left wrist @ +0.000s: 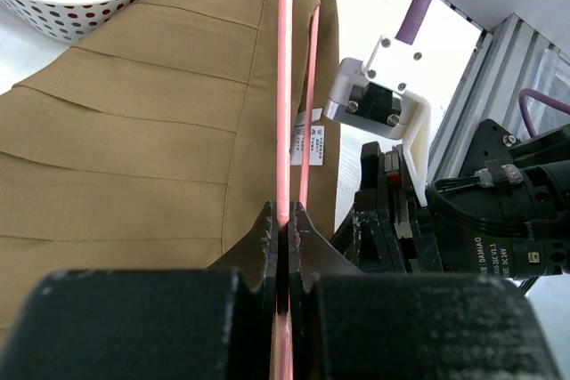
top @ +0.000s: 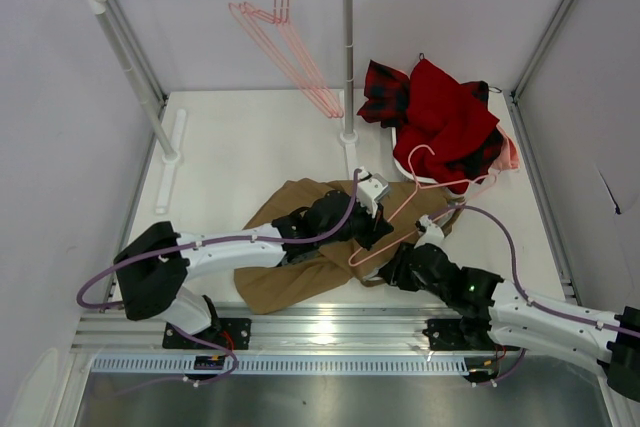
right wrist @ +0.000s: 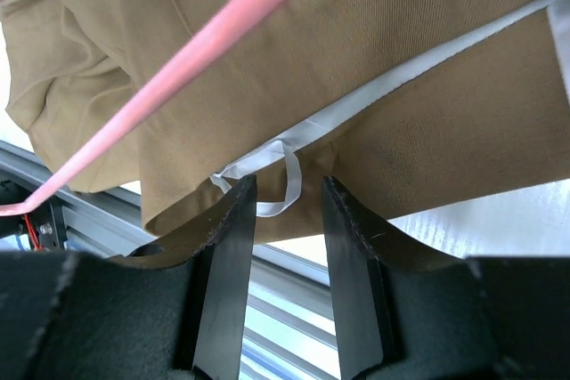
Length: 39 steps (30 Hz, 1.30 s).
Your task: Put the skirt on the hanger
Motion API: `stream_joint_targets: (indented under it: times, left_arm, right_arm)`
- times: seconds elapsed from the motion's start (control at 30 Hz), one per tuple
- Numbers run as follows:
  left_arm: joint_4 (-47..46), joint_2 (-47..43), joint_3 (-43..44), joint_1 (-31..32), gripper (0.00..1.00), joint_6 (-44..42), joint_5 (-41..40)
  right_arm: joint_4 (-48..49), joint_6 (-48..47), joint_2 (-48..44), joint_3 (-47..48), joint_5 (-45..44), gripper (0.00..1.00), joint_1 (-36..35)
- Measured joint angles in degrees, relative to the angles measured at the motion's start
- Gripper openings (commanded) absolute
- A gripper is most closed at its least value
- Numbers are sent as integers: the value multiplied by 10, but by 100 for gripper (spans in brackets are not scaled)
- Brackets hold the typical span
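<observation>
I should next grab the loop at the edge of the skirt with my right gripper, to slip the white ribbon loop [top: 377, 274] [right wrist: 287, 186] over the end of the hanger.
The tan skirt [top: 290, 272] lies crumpled on the table near the front edge. Across its right part lies a pink hanger [top: 408, 205], hook pointing away from me. My left gripper [top: 372, 231] is shut on one of the hanger's thin rods, which runs on over the pleated skirt [left wrist: 134, 131] in the left wrist view, where the jaws [left wrist: 285, 213] pinch the hanger [left wrist: 284, 86]. My right gripper [top: 394, 269] is open at the skirt's [right wrist: 410, 122] edge. A white ribbon loop [right wrist: 287, 186] hangs between its fingertips [right wrist: 288, 186]. The hanger [right wrist: 178, 58] crosses above.
A clothes rack [top: 347, 57] stands at the back, with several pink hangers [top: 290, 37] on its rail. A white dotted basket [left wrist: 98, 8] at the back right holds a red garment [top: 445, 112] and plaid cloth [top: 385, 87]. The metal frame rail [top: 330, 332] runs along the front.
</observation>
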<state>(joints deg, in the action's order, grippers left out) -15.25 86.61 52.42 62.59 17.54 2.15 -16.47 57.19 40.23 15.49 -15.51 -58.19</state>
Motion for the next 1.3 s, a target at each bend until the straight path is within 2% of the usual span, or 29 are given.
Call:
stream_joint_targets:
  times: [0.83, 0.93, 0.97, 1.07, 1.3]
  left_arm:
    - [0, 3, 1, 0, 0, -1, 0]
    - [0, 3, 1, 0, 0, -1, 0]
    - [0, 4, 1, 0, 0, -1, 0]
    - [0, 4, 1, 0, 1, -1, 0]
    - [0, 4, 1, 0, 0, 1, -3]
  right_arm:
    - [78, 53, 86, -16, 26, 30, -9]
    - [78, 72, 87, -16, 27, 21, -10]
    - [78, 78, 86, -16, 27, 12, -11]
    - [78, 94, 81, -16, 25, 0, -18]
    - [73, 101, 21, -16, -21, 0, -58]
